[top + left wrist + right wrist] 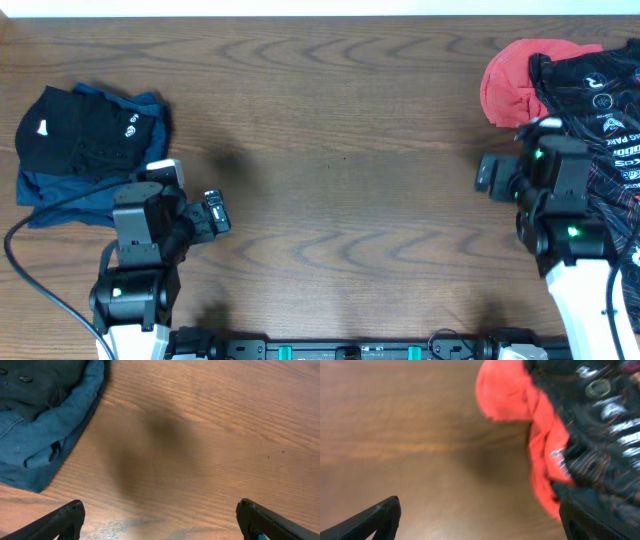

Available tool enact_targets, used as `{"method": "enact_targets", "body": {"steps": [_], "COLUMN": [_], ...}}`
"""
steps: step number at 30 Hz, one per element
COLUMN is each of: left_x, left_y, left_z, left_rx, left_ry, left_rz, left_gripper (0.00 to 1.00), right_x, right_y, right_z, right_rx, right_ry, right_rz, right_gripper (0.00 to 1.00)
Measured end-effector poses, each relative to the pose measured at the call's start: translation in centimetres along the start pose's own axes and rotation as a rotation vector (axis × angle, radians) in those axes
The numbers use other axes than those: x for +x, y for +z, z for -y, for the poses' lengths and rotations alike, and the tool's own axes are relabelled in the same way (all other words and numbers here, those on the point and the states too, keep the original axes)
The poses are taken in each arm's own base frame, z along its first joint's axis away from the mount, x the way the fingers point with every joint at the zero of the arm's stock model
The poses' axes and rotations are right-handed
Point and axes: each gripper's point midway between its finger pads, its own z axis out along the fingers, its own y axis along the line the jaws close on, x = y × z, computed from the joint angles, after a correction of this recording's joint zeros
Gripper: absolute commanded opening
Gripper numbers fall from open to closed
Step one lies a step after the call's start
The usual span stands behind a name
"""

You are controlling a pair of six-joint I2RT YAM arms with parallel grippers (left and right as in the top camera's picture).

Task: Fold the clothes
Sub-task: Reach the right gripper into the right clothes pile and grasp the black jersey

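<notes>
The right gripper needs to grab the black jersey (600,100) next by its edge nearest the empty wood and leave the red T-shirt free. The jersey can then be spread out for folding.
The black jersey (600,100) with orange lines and white logos lies crumpled at the table's right edge, on top of the red T-shirt (508,85). In the right wrist view the jersey (600,420) and the red T-shirt (505,390) fill the upper right. My right gripper (490,175) is open and empty above bare wood just left of them, and its right finger (597,520) is by the jersey's edge. My left gripper (215,215) is open and empty over bare wood at the left; in its wrist view (160,522) its fingers are wide apart.
A folded pile of black and blue garments (80,140) lies at the far left; its blue edge shows in the left wrist view (45,425). The wooden table (340,130) spans the view. A black cable (30,260) runs by the left arm's base.
</notes>
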Motion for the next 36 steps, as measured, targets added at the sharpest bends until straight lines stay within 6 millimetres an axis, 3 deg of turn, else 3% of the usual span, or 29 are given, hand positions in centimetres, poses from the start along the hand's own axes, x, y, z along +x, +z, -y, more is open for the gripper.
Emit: {"method": "enact_targets", "body": {"steps": [2,5,9,12,20,25,28,29,32,34,35,36], "left_x": [0.1,0.2,0.2,0.2,0.2,0.2,0.2,0.2,0.2,0.2,0.2,0.2], "left_y": [0.2,0.2,0.2,0.2,0.2,0.2,0.2,0.2,0.2,0.2,0.2,0.2], "left_z": [0.0,0.0,0.0,0.0,0.1,0.1,0.1,0.1,0.1,0.1,0.1,0.1], "left_rx": [-0.002,-0.002,-0.002,0.001,0.005,0.005,0.005,0.005,0.005,0.006,0.005,0.006], "left_ry": [0.000,0.000,0.000,0.000,0.000,0.000,0.000,0.000,0.000,0.000,0.000,0.000], "left_rz": [-0.010,-0.013,-0.013,-0.014,-0.015,-0.015,-0.015,-0.014,-0.014,-0.015,-0.015,-0.015], "left_gripper": [0.98,0.98,0.98,0.98,0.98,0.98,0.98,0.98,0.98,0.98,0.98,0.98], "right_x": [-0.8,-0.5,3.0,6.3,9.8,11.2,11.7,11.9,12.3,12.5,12.6,12.7], "right_y": [0.8,2.3,4.3,5.4,7.4,9.0,9.8,10.0,10.3,10.5,10.6,10.6], "right_z": [2.1,7.3,14.7,17.8,19.6,19.5,19.3,19.2,18.9,18.8,18.7,18.7], "right_rx": [0.089,0.263,0.456,0.506,0.491,0.453,0.434,0.429,0.412,0.407,0.403,0.402], "right_ry": [0.024,0.091,0.203,0.269,0.338,0.361,0.361,0.361,0.360,0.363,0.364,0.364], "right_rz": [0.016,-0.013,-0.135,-0.235,-0.334,-0.365,-0.379,-0.386,-0.398,-0.405,-0.408,-0.410], "right_gripper": [0.99,0.99,0.95,0.93,0.93,0.91,0.84,0.80,0.51,0.11,0.01,0.01]}}
